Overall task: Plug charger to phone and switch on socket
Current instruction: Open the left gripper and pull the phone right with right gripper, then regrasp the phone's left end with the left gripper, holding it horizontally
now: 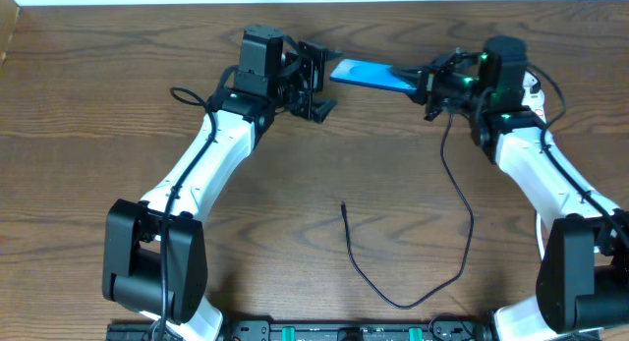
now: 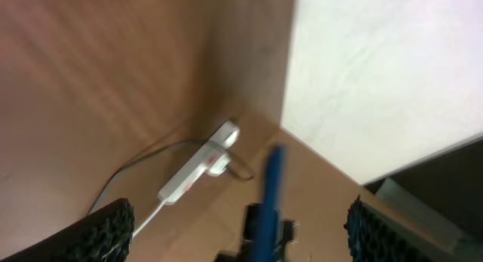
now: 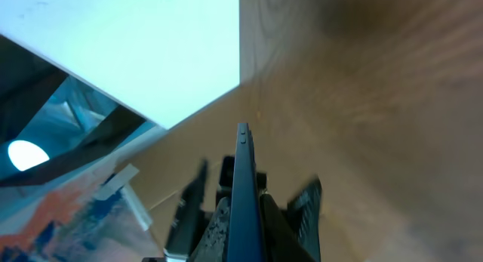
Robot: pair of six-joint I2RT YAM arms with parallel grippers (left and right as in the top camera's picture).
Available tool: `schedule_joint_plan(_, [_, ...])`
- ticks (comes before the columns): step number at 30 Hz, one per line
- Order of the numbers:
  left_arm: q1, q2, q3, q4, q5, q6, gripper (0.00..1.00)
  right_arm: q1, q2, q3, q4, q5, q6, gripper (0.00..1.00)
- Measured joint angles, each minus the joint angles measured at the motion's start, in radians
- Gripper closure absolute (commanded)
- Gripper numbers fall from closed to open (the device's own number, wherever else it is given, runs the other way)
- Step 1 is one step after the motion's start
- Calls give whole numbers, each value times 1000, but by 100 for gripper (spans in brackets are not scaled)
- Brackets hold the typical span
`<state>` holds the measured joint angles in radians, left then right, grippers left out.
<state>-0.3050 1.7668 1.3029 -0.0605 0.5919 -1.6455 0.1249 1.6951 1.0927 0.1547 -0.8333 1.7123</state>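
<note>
I should grab the phone edge-on by its loose end with my left gripper. The phone's opposite end then stays free to plug in the charger.
My right gripper is shut on the phone, a blue slab held off the table at the far middle. In the right wrist view the phone stands edge-on between the fingers. My left gripper is open and empty, facing the phone's free end; its fingers flank the phone in the left wrist view. The white socket with red markings lies beyond. The charger cable curls across the table, and its tip lies loose at the centre.
The socket's white cord runs off toward the left finger. The table's far edge meets a white surface just behind both grippers. In the overhead view the socket is mostly hidden behind the right arm.
</note>
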Motion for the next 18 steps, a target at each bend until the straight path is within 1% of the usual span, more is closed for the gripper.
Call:
schedule_joint_plan(2, [-16,0,0,35,-43,-5,12,23,0,0,0,1,66,99])
schedule_joint_plan(6, [-53,-1,0,38,-101,-8,12,44,0,0,3,15,136,99])
schedule_joint_plan(18, [-64,-1,0,38,-127,-8,13,53,0,0,3,23,165,99])
